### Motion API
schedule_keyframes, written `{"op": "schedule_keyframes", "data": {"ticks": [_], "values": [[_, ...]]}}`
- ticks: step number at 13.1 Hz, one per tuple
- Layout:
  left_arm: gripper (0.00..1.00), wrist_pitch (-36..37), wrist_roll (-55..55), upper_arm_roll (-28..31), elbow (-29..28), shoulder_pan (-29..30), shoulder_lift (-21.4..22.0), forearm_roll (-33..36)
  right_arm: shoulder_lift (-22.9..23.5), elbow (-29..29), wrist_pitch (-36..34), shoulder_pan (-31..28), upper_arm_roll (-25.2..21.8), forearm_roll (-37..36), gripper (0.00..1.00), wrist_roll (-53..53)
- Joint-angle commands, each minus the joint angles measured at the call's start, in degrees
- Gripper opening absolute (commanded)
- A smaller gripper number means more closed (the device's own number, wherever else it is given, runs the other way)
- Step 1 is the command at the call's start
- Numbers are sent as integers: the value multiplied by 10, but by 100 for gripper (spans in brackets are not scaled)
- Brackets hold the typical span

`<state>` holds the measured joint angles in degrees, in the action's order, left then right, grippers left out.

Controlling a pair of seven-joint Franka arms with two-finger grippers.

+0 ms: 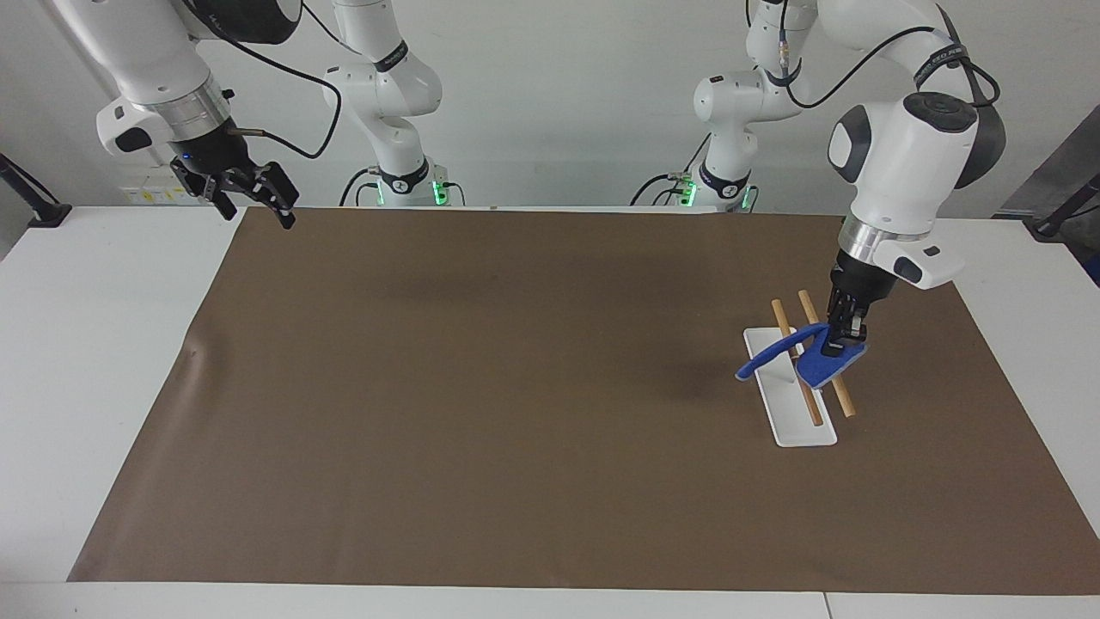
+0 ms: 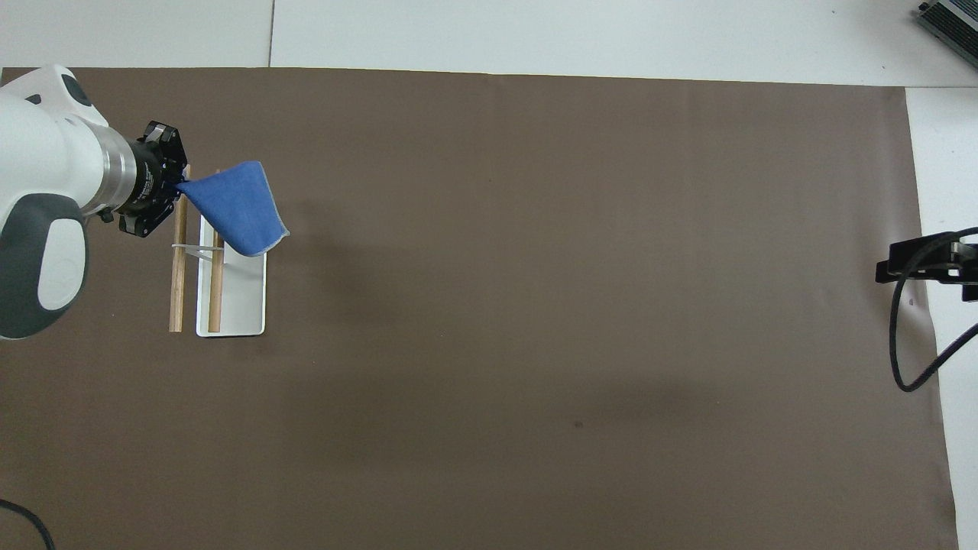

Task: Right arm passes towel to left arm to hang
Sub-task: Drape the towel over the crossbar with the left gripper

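I should keep holding the towel with my left gripper, because the blue towel's loose end [image 2: 267, 229] sticks out past the rack's white base, off the wooden rods. I should first move about 9 cm across the rods, away from the white base, and lower about 4 cm, then let go of the towel.
The blue towel [image 1: 815, 364] [image 2: 237, 206] is pinched at one corner by my left gripper [image 1: 835, 347] [image 2: 179, 188], which is shut on it. The cloth is bent, with one part hanging down below the gripper. It lies over two wooden rods [image 1: 845, 402] [image 2: 216, 294] of a rack with a white base [image 1: 803, 430] [image 2: 241, 305]. Its free end reaches past the base toward the table's middle. Whether the cloth rests on the rods I cannot tell. My right gripper [image 1: 253, 206] [image 2: 917, 261] waits raised and open over the mat's edge at the right arm's end, holding nothing.
A brown mat [image 1: 516, 387] covers most of the white table [image 1: 77, 344]. The rack stands toward the left arm's end. A black cable [image 2: 909, 344] loops down from the right gripper.
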<state>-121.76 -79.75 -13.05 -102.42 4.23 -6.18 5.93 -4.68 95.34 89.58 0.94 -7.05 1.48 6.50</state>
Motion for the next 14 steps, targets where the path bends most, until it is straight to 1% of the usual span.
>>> {"op": "schedule_keyframes", "data": {"ticks": [1,2,5,7,8,10,13,14], "values": [[0,1,-7,20,-28,6,14,32,-10,12,3,-8,5,-7,100,-12],[0,1,-7,26,-34,7,19,43,-9,12,3,-7,6,-7,100,-12],[0,20,-5,42,-38,7,21,107,-9,12,4,-4,7,-6,100,-12],[0,52,-2,42,-28,6,21,167,-9,12,3,-4,7,-4,100,-11],[0,66,-2,41,-20,6,20,181,-10,12,2,-4,7,-3,100,-12],[0,71,-3,41,-17,5,20,191,-10,12,2,-4,7,-3,100,-12],[0,57,-3,41,-20,6,20,191,-10,13,2,-6,7,-3,100,-12],[0,40,-6,41,-24,6,20,190,-10,12,2,-6,7,-3,100,-12]]}}
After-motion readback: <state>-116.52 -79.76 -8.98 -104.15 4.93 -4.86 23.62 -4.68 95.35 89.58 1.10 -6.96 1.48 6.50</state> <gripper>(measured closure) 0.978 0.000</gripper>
